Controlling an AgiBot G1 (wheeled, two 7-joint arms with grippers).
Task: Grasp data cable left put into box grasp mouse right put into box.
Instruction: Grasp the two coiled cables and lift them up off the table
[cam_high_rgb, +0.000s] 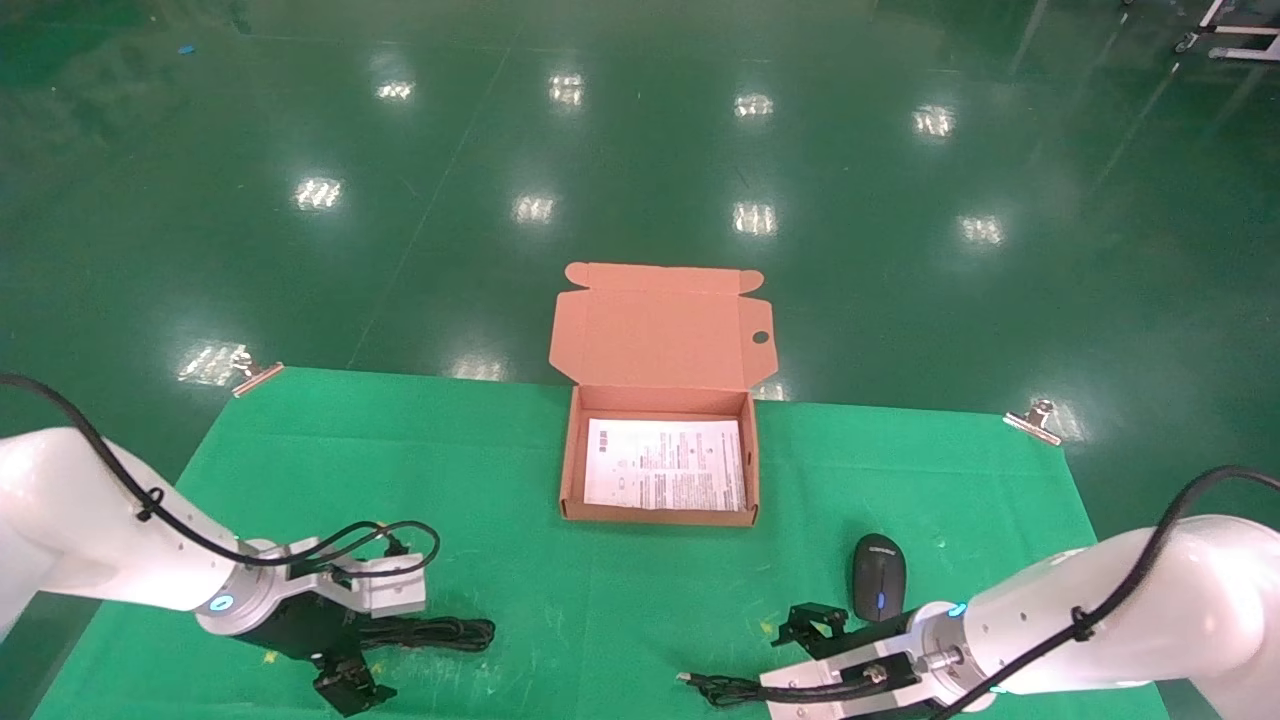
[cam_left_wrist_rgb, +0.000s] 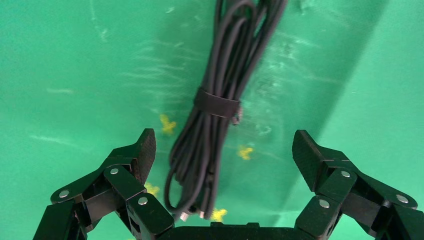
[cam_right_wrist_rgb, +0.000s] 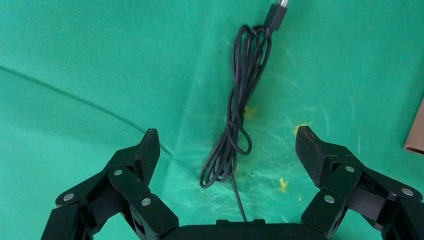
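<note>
I will next grab the mouse with my right gripper, taking its cord by the looped bundle (cam_right_wrist_rgb: 231, 127), so that I can put the mouse into the box.
The data cable (cam_left_wrist_rgb: 216, 107) is a black bundle bound by a strap; it lies on the green cloth (cam_high_rgb: 500, 480) at the front left (cam_high_rgb: 440, 632). My left gripper (cam_left_wrist_rgb: 224, 150) hangs low over its near end, open, with a finger on each side and nothing held (cam_high_rgb: 365, 655). The black mouse (cam_high_rgb: 879, 577) with its blue-lit wheel rests front right of the box (cam_high_rgb: 570, 470). My right gripper (cam_right_wrist_rgb: 227, 150) is open above the mouse's looped cord (cam_right_wrist_rgb: 235, 135), just in front of the mouse (cam_high_rgb: 795, 655). The box stands open mid-table with a white sheet (cam_high_rgb: 665, 465) inside.
The box lid (cam_high_rgb: 660, 325) stands up at the back. Metal clips (cam_high_rgb: 255, 375) (cam_high_rgb: 1035, 420) hold the cloth at the table's far corners. The mouse cord's plug end (cam_high_rgb: 715, 688) trails to the left of my right gripper. A brown box edge (cam_right_wrist_rgb: 416, 131) shows in the right wrist view.
</note>
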